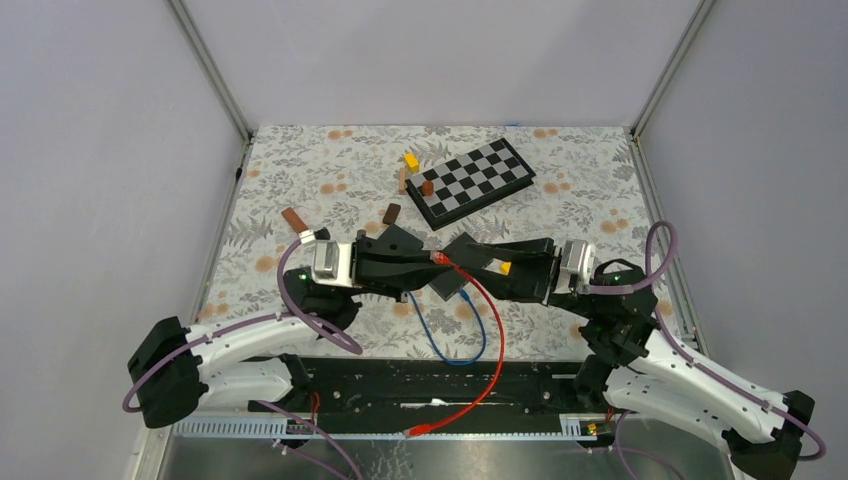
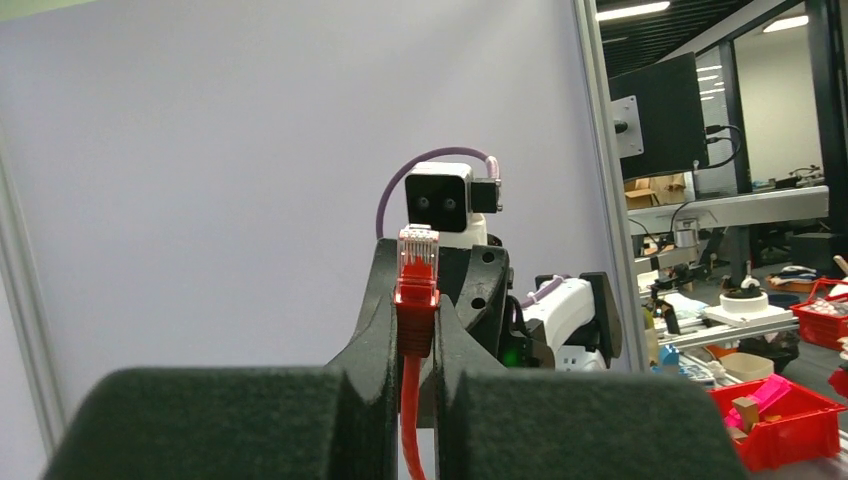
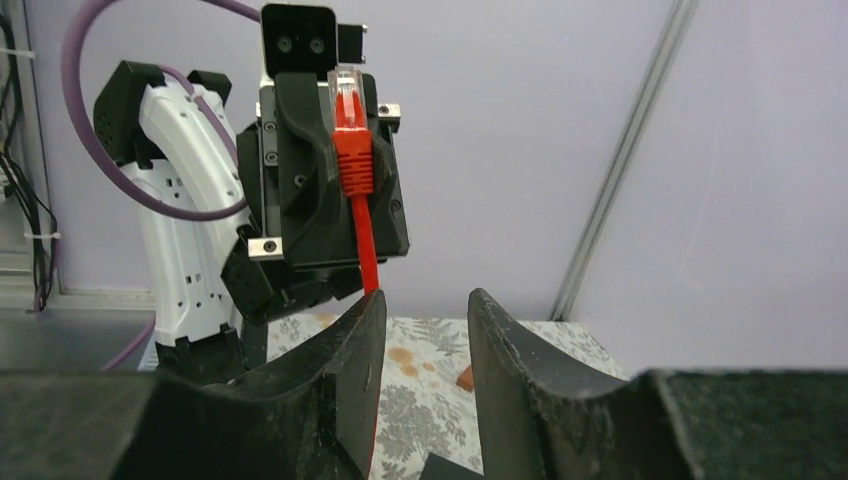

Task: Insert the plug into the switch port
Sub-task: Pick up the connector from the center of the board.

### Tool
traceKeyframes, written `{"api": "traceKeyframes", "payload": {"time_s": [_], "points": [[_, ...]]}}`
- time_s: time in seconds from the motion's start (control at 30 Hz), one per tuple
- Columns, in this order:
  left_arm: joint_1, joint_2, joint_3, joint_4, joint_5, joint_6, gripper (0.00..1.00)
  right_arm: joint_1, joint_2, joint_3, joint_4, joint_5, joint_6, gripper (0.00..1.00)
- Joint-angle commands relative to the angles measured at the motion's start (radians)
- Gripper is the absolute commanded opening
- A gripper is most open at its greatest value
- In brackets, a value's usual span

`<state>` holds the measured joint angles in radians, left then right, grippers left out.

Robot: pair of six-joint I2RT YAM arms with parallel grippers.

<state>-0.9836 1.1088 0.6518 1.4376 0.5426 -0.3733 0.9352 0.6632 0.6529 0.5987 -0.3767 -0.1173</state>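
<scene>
The robot's right gripper will next grab the red cable just below the boot [image 1: 455, 267] [image 3: 362, 214], with the clear tip pointing outward, so the plug stays free to insert.
The red cable's clear-tipped plug [image 2: 417, 262] stands upright between the fingers of my left gripper [image 2: 417, 290], which is shut on the red boot just below it. The right wrist view shows the same plug [image 3: 350, 130] held in the left gripper [image 3: 330, 180], facing the camera. My right gripper [image 3: 425, 300] is open, with the red cable and the table showing between its fingers, just below and in front of the plug. From above, both grippers meet tip to tip over mid-table [image 1: 445, 258]. A dark flat box, apparently the switch [image 1: 450, 287], lies under them; its ports are hidden.
A chessboard [image 1: 470, 180] lies at the back with a yellow block [image 1: 411, 160] and brown blocks [image 1: 294, 218] nearby. The red cable [image 1: 492, 350] trails to the near rail. A blue cable [image 1: 445, 355] loops on the floral cloth beside it.
</scene>
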Motion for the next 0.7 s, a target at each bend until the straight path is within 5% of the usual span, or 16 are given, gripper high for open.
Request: {"api": "traceKeyframes", "payload": {"time_s": [0.0, 0.67], "points": [[-0.003, 0.011, 0.019, 0.096, 0.024, -0.046, 0.00, 0.001, 0.032, 0.019, 0.150, -0.064, 0.068, 0.43], [-0.004, 0.023, 0.008, 0.096, 0.000, -0.025, 0.00, 0.000, 0.105, 0.056, 0.229, -0.116, 0.158, 0.42]]}}
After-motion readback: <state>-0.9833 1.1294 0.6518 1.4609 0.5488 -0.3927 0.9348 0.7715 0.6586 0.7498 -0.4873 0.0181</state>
